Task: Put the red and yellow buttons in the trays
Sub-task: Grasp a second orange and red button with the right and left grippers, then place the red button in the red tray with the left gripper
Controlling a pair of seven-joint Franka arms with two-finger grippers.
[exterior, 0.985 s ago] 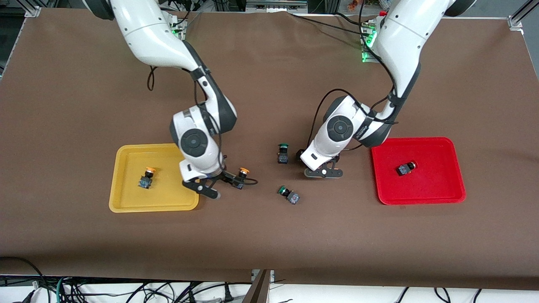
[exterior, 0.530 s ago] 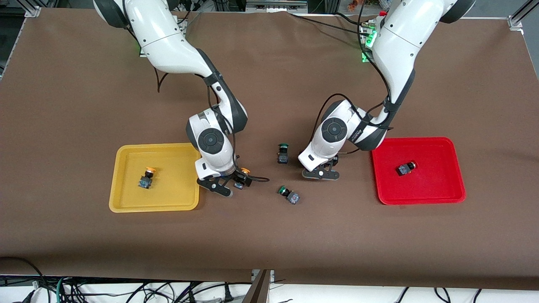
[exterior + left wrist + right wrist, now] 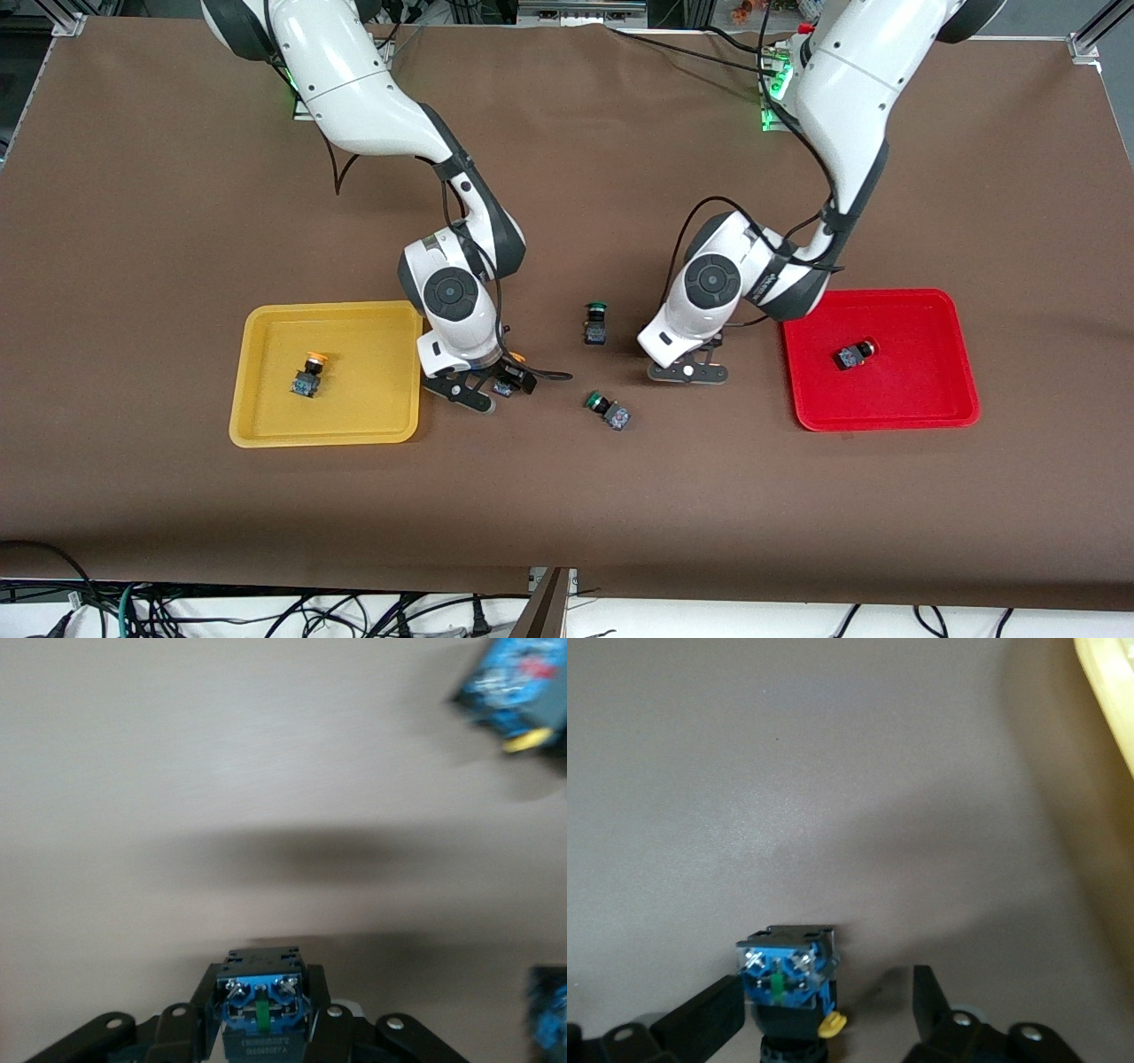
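Observation:
My right gripper's fingers are on either side of the button's blue block [image 3: 785,967]. My right gripper needs to close now, as that would hold the button.
The yellow tray [image 3: 266,425] holds one yellow-capped button [image 3: 308,374]. The red tray [image 3: 886,421] holds one red-capped button [image 3: 854,354]. My right gripper [image 3: 500,390] is low at the table just beside the yellow tray. It is open around a second yellow-capped button [image 3: 507,381]. In the right wrist view that button [image 3: 780,979] stands between the spread fingers of the gripper [image 3: 828,988]. My left gripper [image 3: 689,372] is between the green buttons and the red tray. In the left wrist view the gripper [image 3: 264,979] is shut on a black-and-blue button body [image 3: 264,1001]; its cap is hidden.
Two green-capped buttons lie mid-table, one [image 3: 595,323] farther from the front camera, one [image 3: 608,410] nearer. Two other button bodies show in the left wrist view, one [image 3: 514,687] and another [image 3: 549,1019]. The yellow tray's edge [image 3: 1107,691] shows in the right wrist view.
My right gripper moved off the yellow tray's corner and now straddles the yellow-capped button. My left gripper first drew slightly toward the green buttons, then shifted toward the red tray.

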